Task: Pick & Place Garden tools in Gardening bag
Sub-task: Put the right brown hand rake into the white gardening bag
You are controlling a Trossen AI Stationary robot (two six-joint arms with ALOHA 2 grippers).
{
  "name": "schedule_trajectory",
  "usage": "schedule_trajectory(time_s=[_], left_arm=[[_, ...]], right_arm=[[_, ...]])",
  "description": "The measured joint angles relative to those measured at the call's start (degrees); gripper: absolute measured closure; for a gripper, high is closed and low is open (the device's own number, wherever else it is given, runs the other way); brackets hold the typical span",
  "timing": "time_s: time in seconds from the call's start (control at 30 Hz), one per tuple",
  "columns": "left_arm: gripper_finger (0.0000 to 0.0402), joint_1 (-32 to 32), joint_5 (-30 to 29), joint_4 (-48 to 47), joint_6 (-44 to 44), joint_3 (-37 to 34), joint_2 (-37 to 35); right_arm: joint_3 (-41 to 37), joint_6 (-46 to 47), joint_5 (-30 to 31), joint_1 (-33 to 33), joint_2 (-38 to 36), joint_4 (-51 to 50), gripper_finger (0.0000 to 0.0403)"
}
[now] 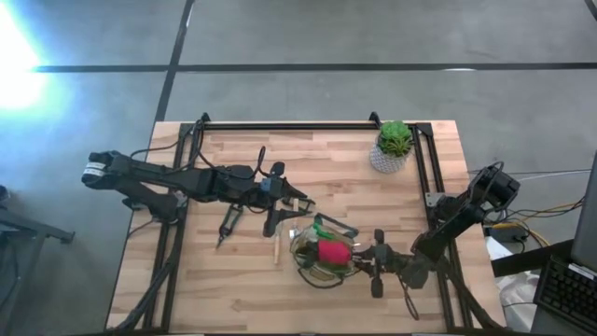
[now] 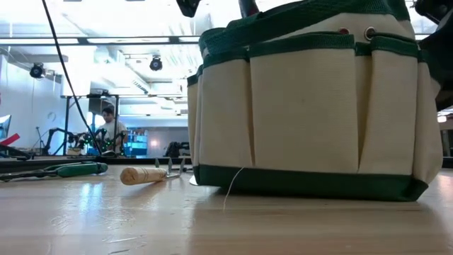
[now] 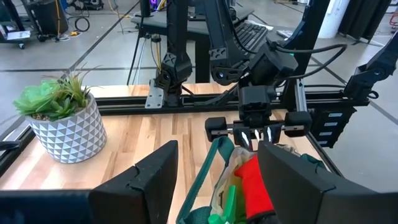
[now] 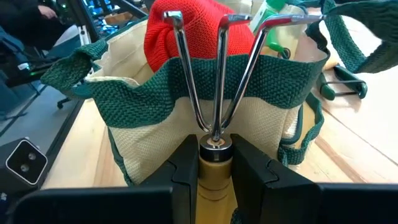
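The rake's handle sits down in the bag's side pocket in the right wrist view, so the rake would stay in it and the right gripper should open.
The gardening bag (image 1: pixel 322 254) is cream fabric with green trim and stands on the table's near middle. It holds a red glove (image 4: pixel 186 28) and a green spray bottle (image 3: pixel 229 199). My right gripper (image 4: pixel 216 165) is shut on a three-tined rake (image 4: pixel 217 74) at the bag's right rim. My left gripper (image 3: pixel 214 180) is open and empty, just left of and beyond the bag (image 3: pixel 211 168). Pruners (image 1: pixel 229 224) and a wooden-handled fork (image 2: pixel 145 174) lie flat on the table left of the bag. My right gripper pinches the rake's wooden handle (image 4: pixel 214 163) between its two fingers, just behind the metal ferrule. The fingers come level from the table's right and lie across the upright handle. The rake is lifted clear of the table, its tines (image 4: pixel 231 37) reaching over the bag's green rim (image 4: pixel 280 81). I cannot tell whether they touch it.
A green plant in a whitish patterned pot (image 1: pixel 393 147) stands at the far right. A black frame rail (image 1: pixel 298 125) runs along the table's far edge and sides. Bare wood lies near the front left. A person (image 2: pixel 110 127) sits in the room behind.
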Motion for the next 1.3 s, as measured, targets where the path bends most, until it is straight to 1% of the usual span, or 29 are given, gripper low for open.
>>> schedule_trajectory(time_s=[0.17, 0.23, 0.33, 0.43, 0.5, 0.57, 0.7, 0.83, 0.93, 1.03, 1.3], left_arm=[[0.0179, 0.00, 0.00, 0.00, 0.00, 0.00, 0.00], [0.0179, 0.00, 0.02, 0.00, 0.00, 0.00, 0.00], [0.0179, 0.01, 0.00, 0.01, 0.00, 0.00, 0.00], [0.0179, 0.00, 0.00, 0.01, 0.01, 0.00, 0.00], [0.0179, 0.01, 0.00, 0.01, 0.01, 0.00, 0.00], [0.0179, 0.01, 0.01, 0.00, 0.00, 0.00, 0.00], [0.0179, 0.01, 0.02, -0.01, 0.01, 0.00, 0.00], [0.0179, 0.00, 0.02, -0.09, 0.00, 0.00, 0.00], [0.0179, 0.00, 0.02, -0.18, 0.02, 0.00, 0.00], [0.0179, 0.00, 0.02, -0.26, 0.02, 0.00, 0.00], [0.0179, 0.00, 0.02, -1.11, 0.02, 0.00, 0.00]], right_arm=[[0.02, 0.05, -0.60, -0.02, -0.28, 0.02, 0.0347], [0.35, 0.06, -0.78, -0.04, -0.50, -0.06, 0.0323], [1.07, 0.04, -0.97, -0.04, -0.86, -0.11, 0.0268], [1.45, -0.37, -1.00, 0.00, -1.43, -0.50, 0.0227], [1.55, -1.12, -1.25, -0.02, -2.20, -0.58, 0.0211], [1.55, -2.50, -2.06, 0.18, -3.42, -0.55, 0.0202], [1.57, -3.79, -2.52, 0.90, -6.45, -2.91, 0.0204], [1.57, -1.84, -2.73, 1.74, -9.59, -8.43, 0.0216], [1.57, 0.09, -4.77, 1.79, -11.55, -11.17, 0.0225], [1.57, 0.52, -6.56, 1.79, -12.46, -11.98, 0.0233], [1.60, 0.50, -7.06, 3.85, -14.32, -13.85, 0.0255]])
